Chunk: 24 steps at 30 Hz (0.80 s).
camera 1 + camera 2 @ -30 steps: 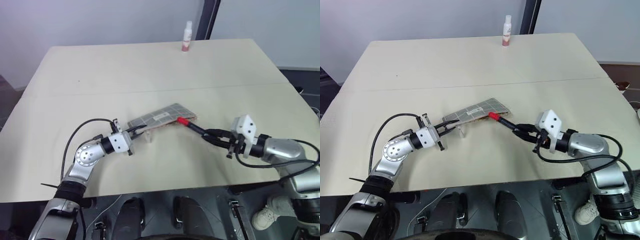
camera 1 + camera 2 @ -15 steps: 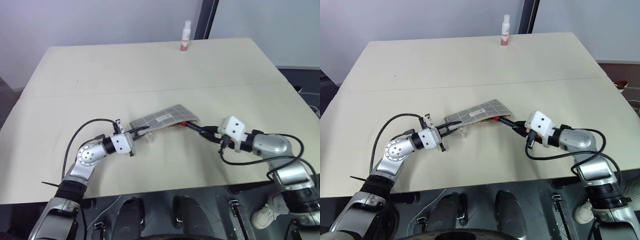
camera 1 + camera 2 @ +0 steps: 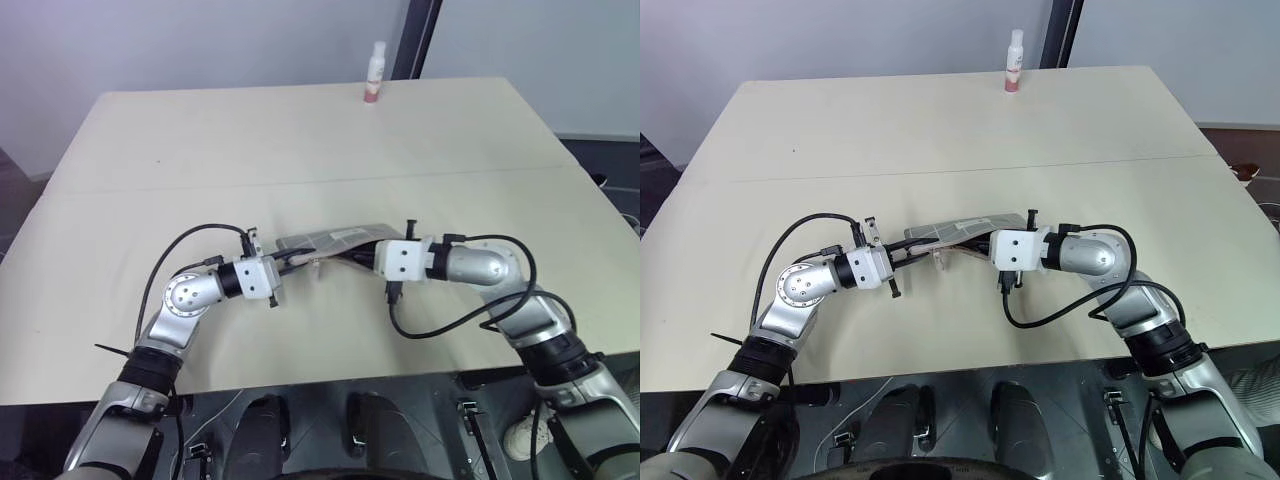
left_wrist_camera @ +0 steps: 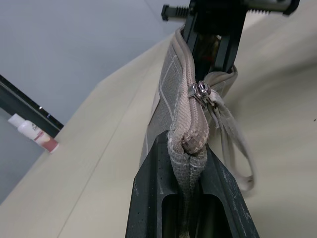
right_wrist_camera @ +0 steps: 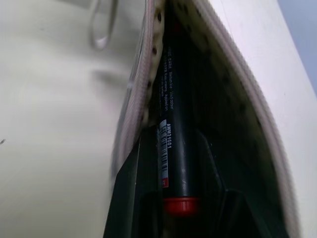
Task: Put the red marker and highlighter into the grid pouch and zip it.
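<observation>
My right gripper is ready to open, because the marker's black body is inside the pouch's opening in the right wrist view and the marker would stay in.
The grid pouch is held off the table between both arms, its mouth open toward my right arm. My left gripper is shut on the pouch's zipper end, just below the metal zipper pull and its pale cord. The red marker has its black barrel inside the pouch's mouth. My right gripper is shut on the marker's rear, where the red end shows between the fingers. The highlighter is hidden.
A white and pink bottle stands at the far edge of the tan table. A seam line crosses the table behind the pouch. Black cables loop off both wrists over the near half of the table.
My right gripper has moved left and rolled, pushing the marker's red cap and barrel into the pouch's mouth. The left gripper keeps its hold on the pouch's end and has shifted slightly right.
</observation>
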Available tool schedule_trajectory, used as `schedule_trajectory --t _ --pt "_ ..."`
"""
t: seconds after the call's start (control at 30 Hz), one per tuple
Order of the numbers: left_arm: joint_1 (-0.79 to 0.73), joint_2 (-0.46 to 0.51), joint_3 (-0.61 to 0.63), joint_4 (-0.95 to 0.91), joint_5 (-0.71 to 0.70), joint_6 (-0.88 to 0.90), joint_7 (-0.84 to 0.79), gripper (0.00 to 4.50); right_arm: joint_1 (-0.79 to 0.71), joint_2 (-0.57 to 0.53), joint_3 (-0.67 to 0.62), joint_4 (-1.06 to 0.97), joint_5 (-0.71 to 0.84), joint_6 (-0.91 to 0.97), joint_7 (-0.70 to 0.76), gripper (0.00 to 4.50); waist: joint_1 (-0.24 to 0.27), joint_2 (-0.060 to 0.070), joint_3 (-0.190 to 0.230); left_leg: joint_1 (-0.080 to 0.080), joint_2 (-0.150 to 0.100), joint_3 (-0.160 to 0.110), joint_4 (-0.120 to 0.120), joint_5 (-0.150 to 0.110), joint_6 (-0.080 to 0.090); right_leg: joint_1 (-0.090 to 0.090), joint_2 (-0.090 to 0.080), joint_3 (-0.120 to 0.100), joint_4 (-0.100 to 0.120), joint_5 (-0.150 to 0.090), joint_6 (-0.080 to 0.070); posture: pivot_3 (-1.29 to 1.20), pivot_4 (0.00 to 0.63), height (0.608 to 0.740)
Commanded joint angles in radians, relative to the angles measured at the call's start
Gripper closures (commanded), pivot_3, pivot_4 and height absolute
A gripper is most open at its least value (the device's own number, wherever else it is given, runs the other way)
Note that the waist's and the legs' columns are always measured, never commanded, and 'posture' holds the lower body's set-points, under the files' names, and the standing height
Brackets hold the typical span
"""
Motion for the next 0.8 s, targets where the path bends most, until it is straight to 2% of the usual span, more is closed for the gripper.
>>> schedule_trajectory --t 0.03,0.1,0.23,0.37,0.57,0.67,0.73,0.8 --pt "-0.019 -0.01 0.016 -0.026 -0.034 0.005 0.003 4.5 -0.019 0.017 0.014 -0.023 -0.01 -0.082 -0.005 4.07 -0.001 0.0 0.0 0.0 0.0 0.0 0.0 0.0 0.0 0.0 0.0 0.0 0.0 0.0 0.0 0.0 0.15 0.74" --pt "-0.019 -0.013 0.022 -0.024 -0.035 0.015 0.012 4.5 -0.007 0.017 0.006 -0.022 0.019 -0.06 0.019 4.07 -0.001 0.0 0.0 0.0 0.0 0.0 0.0 0.0 0.0 0.0 0.0 0.0 0.0 0.0 0.001 0.0 0.15 0.74" --pt "-0.019 -0.016 0.031 -0.025 -0.017 0.031 0.038 4.5 0.0 0.013 -0.053 -0.031 0.049 -0.05 -0.003 2.18 -0.002 0.0 0.0 0.0 0.0 0.0 0.0 0.0 0.0 0.0 0.0 0.0 0.001 0.0 0.001 0.0 0.15 0.74" --pt "0.0 -0.015 0.034 -0.039 -0.005 0.051 0.061 4.5 0.056 -0.006 -0.147 -0.137 0.165 0.044 0.006 0.24 0.001 0.0 0.0 0.0 0.0 0.0 0.0 0.0 0.0 0.0 0.0 0.0 0.001 0.0 0.001 0.0 0.15 0.74" --pt "0.013 -0.027 0.038 -0.026 0.077 0.057 0.153 4.5 0.196 -0.047 -0.301 -0.347 0.44 0.381 0.037 0.24 0.015 0.0 0.0 0.0 0.0 -0.001 0.0 0.0 0.0 0.0 0.0 0.0 0.0 0.0 0.001 0.0 0.15 0.74" --pt "-0.008 -0.045 0.031 0.004 0.101 0.056 0.189 4.5 0.204 -0.03 -0.365 -0.389 0.551 0.479 0.008 0.24 0.017 0.0 0.0 0.001 0.001 -0.002 0.001 0.0 0.0 0.001 0.0 0.0 0.001 0.001 -0.002 0.0 0.15 0.74" --pt "-0.025 -0.062 0.018 0.025 0.122 0.06 0.206 4.5 0.252 -0.028 -0.386 -0.44 0.685 0.624 0.008 0.24 0.02 0.0 0.0 0.001 0.001 -0.003 0.001 0.0 0.0 0.001 0.001 0.0 0.001 0.001 -0.002 0.0 0.15 0.74" --pt "-0.035 -0.072 0.006 0.036 0.148 0.058 0.218 4.5 0.338 -0.055 -0.359 -0.475 0.755 0.738 0.032 0.24 0.024 -0.002 -0.001 0.001 0.001 -0.004 0.001 0.0 0.0 0.002 0.001 0.0 0.001 0.001 -0.002 0.0 0.15 0.74"
